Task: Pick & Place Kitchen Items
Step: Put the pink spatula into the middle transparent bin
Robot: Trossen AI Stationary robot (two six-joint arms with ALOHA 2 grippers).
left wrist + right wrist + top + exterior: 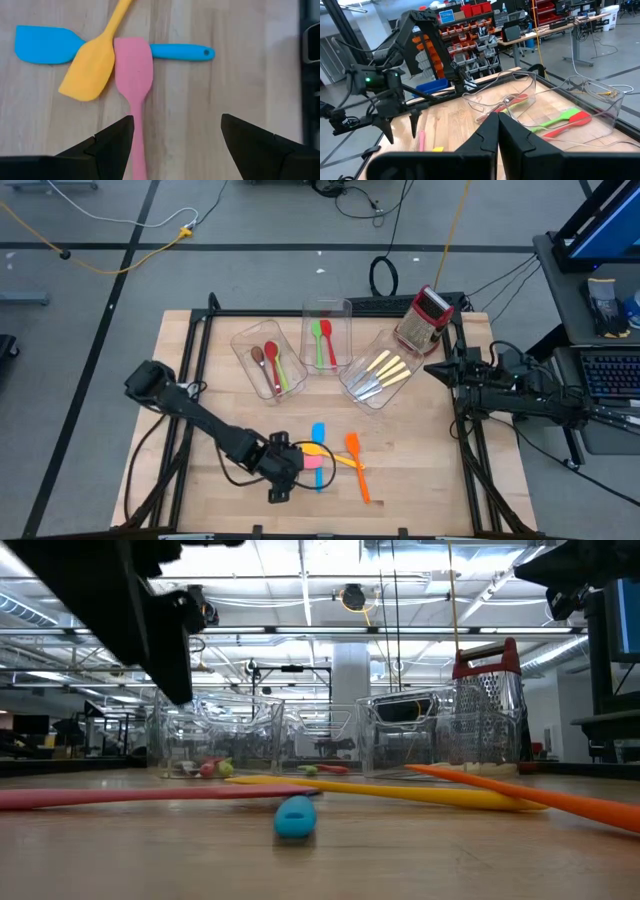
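Observation:
My left gripper is to grab the pink spatula by its handle [137, 137] next, to put it in the bin with the green and red spatulas.
Near the table's front, a blue spatula [45, 45] lies flat. A yellow spatula's blade [92, 65] and a pink spatula's blade [134, 70] lie across its handle, and an orange spatula [357, 470] lies to their right. My left gripper [177, 135] hangs open above the pink spatula's handle, which runs close by one finger [117, 145]; it touches nothing. My right gripper [497, 132] waits shut at the table's right edge [432, 369]. At the back, clear bins hold spoons [270, 365], a green and a red spatula [323, 340], and cream-handled cutlery [380, 370].
A red-and-silver box grater [425, 320] stands upright at the back right, beside the cutlery bin. A black frame rail [330, 310] runs along the table's far edge. Bare wood lies between the bins and the spatulas [300, 415].

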